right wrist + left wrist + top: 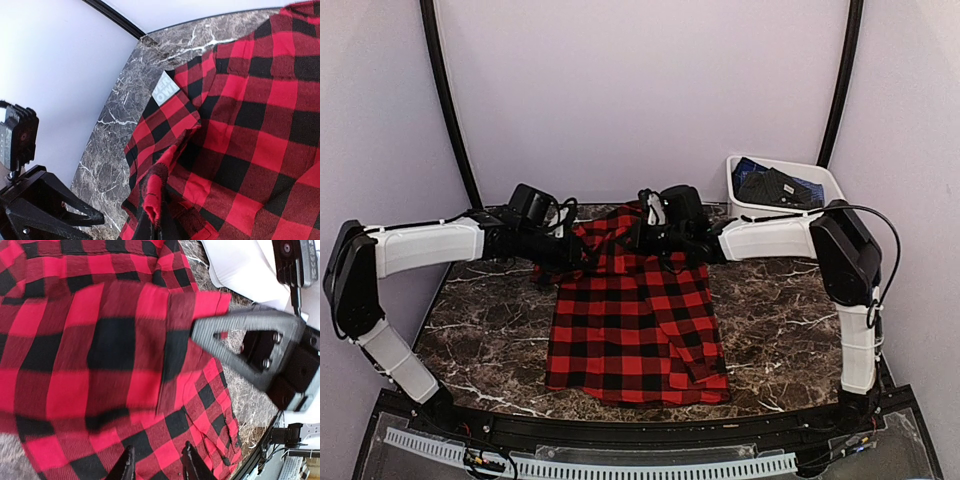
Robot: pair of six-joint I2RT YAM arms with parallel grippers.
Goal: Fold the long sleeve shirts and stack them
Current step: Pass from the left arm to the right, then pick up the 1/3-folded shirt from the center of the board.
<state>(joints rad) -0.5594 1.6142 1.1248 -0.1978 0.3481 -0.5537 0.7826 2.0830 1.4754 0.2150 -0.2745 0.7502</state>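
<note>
I need to grab the shirt's near hem corner (552, 383), farthest from the tub, with my left gripper next, then fold that side inward over the shirt.
One red-and-black check long sleeve shirt (635, 325) lies roughly flat on the marble table, its collar end at the far side. My left gripper (568, 255) hovers at the shirt's far left edge. In the left wrist view its jaws (157, 466) are open, with the shirt cloth (100, 350) below them. My right gripper (648, 236) is at the shirt's far edge near the collar. In the right wrist view it (156, 227) is shut on a raised ridge of the shirt's cloth (156, 192). The white neck label (165, 88) shows beyond it.
A white plastic tub (828, 180) with dark blue cloth (775, 187) in it stands at the far right of the table (480, 330). Black frame poles rise at both back corners. The two grippers are close together over the shirt's far end.
</note>
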